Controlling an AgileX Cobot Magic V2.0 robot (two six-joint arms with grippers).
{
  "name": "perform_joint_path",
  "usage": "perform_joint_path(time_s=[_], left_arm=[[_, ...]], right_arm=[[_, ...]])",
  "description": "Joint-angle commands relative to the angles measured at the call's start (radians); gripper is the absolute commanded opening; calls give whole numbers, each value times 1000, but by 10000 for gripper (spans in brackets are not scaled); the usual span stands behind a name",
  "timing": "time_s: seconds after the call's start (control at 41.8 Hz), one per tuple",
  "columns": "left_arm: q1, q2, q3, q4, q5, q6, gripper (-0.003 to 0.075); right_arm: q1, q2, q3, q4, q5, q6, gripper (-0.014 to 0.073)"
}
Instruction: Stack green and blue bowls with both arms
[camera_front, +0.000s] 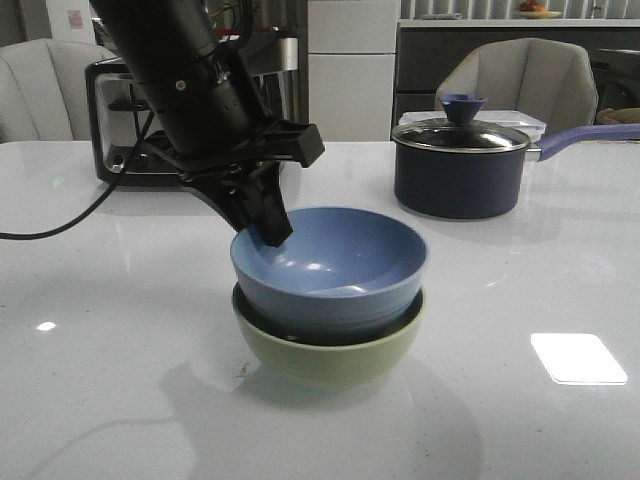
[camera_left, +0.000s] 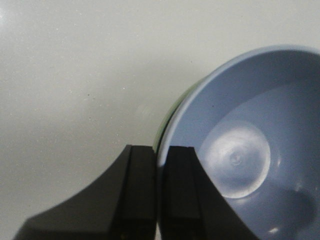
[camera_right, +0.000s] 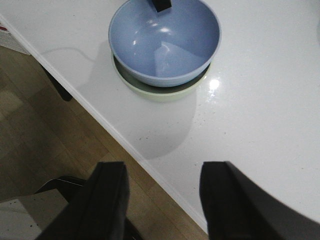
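Note:
My left gripper should open now: the blue bowl's lower part is inside the green bowl's rim, so the blue bowl would stay in the green bowl.
The pale blue bowl (camera_front: 330, 265) sits tilted inside the pale green bowl (camera_front: 330, 350) at the middle of the white table. My left gripper (camera_front: 268, 230) is shut on the blue bowl's left rim, one finger inside and one outside, as the left wrist view shows (camera_left: 159, 159). There the blue bowl (camera_left: 250, 150) fills the right side and a sliver of the green bowl (camera_left: 167, 120) shows beside it. My right gripper (camera_right: 162, 175) is open and empty, over the table's front edge, apart from the stacked blue bowl (camera_right: 165, 42) and green bowl (camera_right: 155, 92).
A dark navy lidded saucepan (camera_front: 460, 165) with a purple handle stands at the back right. A black toaster (camera_front: 125, 130) stands at the back left. The table's edge (camera_right: 125, 145) and wooden floor show in the right wrist view.

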Motion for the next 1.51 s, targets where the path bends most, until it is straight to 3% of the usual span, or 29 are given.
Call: perform_joint_path(time_s=[0.0,0.359,0.694,1.053,1.34,1.484], left_arm=[[-7,-43,-35,-27,-31,-1,125],[-7,-45,-47,-33,-7,0,409],[-7,-298,-32,51,46,0,403],[-5,-711,290,125,-25,-8,403],[-1,-1015,511,326,-53,-198,403],[-1,-1145,586,375,-41,-240,403]], right_arm=[[0,-4,-25,9,-60,-8,447],[0,-4,-25,9,-60,-8,447],[0,-4,-25,10,-60,-8,447],[-1,-4,-25,-9,-41,1,447],[-1,-9,-25,-217,-19,251,447],[-1,-40,-25,-242,-7,316,447]])
